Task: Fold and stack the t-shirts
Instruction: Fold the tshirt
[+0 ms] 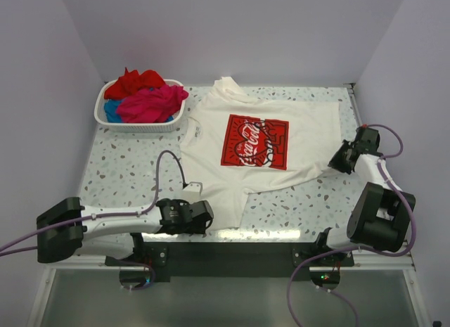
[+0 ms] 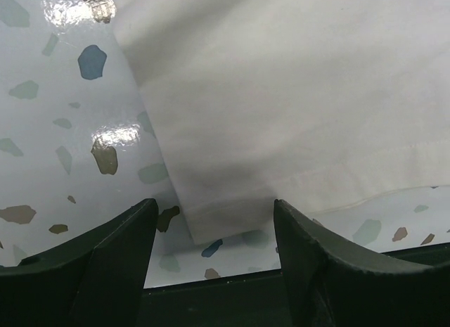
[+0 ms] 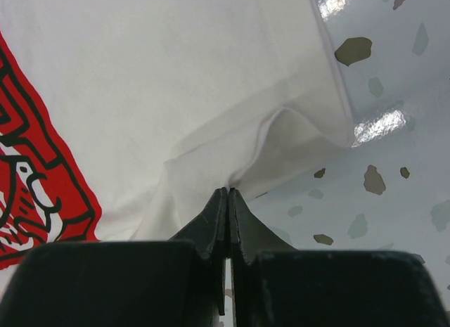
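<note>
My left gripper picks up the white t-shirt [image 1: 281, 123] by its near corner next. Then the t-shirt's near side is free to fold over the t-shirt.
A white t-shirt [image 1: 281, 123] with a red Coca-Cola print [image 1: 256, 141] lies spread on the speckled table [image 1: 119, 172]. My left gripper [image 1: 209, 213] is open at the shirt's near left corner; in the left wrist view that corner [image 2: 218, 214] lies between the two fingers [image 2: 119, 249]. My right gripper [image 1: 336, 162] is shut on the shirt's right edge; in the right wrist view the fingertips [image 3: 228, 193] pinch a raised fold of white cloth [image 3: 246, 148]. Red [image 1: 137, 82], magenta-pink [image 1: 153, 103] and blue [image 1: 111, 110] shirts lie bunched in the basket.
A white slatted basket [image 1: 140, 124] stands at the back left of the table. White walls close in the back and both sides. The table's near edge [image 1: 232, 234] runs just behind the arm bases.
</note>
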Tool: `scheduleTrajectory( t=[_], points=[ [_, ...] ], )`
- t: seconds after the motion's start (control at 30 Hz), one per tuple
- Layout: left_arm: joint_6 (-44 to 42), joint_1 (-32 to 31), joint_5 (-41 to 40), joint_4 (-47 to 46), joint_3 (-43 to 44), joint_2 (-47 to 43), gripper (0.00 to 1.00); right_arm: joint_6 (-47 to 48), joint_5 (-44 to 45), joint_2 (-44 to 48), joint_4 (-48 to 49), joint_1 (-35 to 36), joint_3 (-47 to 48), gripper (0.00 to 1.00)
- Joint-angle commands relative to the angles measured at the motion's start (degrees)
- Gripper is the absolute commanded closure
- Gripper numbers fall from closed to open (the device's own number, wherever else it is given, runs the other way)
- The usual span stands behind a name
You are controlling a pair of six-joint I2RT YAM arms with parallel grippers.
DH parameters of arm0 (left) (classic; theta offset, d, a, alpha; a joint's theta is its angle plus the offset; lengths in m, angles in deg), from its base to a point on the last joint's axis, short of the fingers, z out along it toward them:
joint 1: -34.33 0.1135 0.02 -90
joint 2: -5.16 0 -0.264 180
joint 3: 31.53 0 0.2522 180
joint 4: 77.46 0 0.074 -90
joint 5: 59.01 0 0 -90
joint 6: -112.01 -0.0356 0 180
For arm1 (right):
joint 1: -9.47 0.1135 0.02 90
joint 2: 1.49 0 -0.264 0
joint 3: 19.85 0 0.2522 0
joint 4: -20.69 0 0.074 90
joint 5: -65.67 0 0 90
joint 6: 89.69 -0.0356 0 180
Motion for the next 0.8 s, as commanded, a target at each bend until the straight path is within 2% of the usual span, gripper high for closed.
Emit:
scheduleTrajectory(
  t=[0.0,0.23,0.4,0.5,0.6,0.63,0.77],
  points=[
    [0.44,-0.79,-0.29,-3.37,0.57,0.76,0.28,0.87,-2.03,1.43,1.8,-0.07,-0.74,1.0],
    [0.35,-0.8,0.5,-4.7,-0.75,4.63,0.27,0.87,-2.03,1.6,1.89,-0.07,-0.83,1.0],
    [0.17,-0.97,0.32,-4.43,-1.01,7.88,0.36,0.87,-1.85,1.95,1.89,0.02,-1.27,1.0],
    [0.17,-0.97,1.02,-5.04,-1.27,9.29,0.46,0.96,-1.76,2.13,1.89,-0.07,-1.54,1.0],
    [0.35,-1.32,1.11,-4.78,-1.36,9.82,0.6,0.96,-1.76,2.22,1.89,-0.07,-1.71,1.0],
    [0.44,-1.32,0.85,-4.61,-1.45,9.82,0.68,0.96,-1.68,2.3,1.89,-0.07,-1.71,1.0],
    [0.79,-1.59,0.06,-2.85,-0.66,9.56,0.84,0.96,-1.76,2.48,1.89,-0.07,-1.89,1.0]
  ],
)
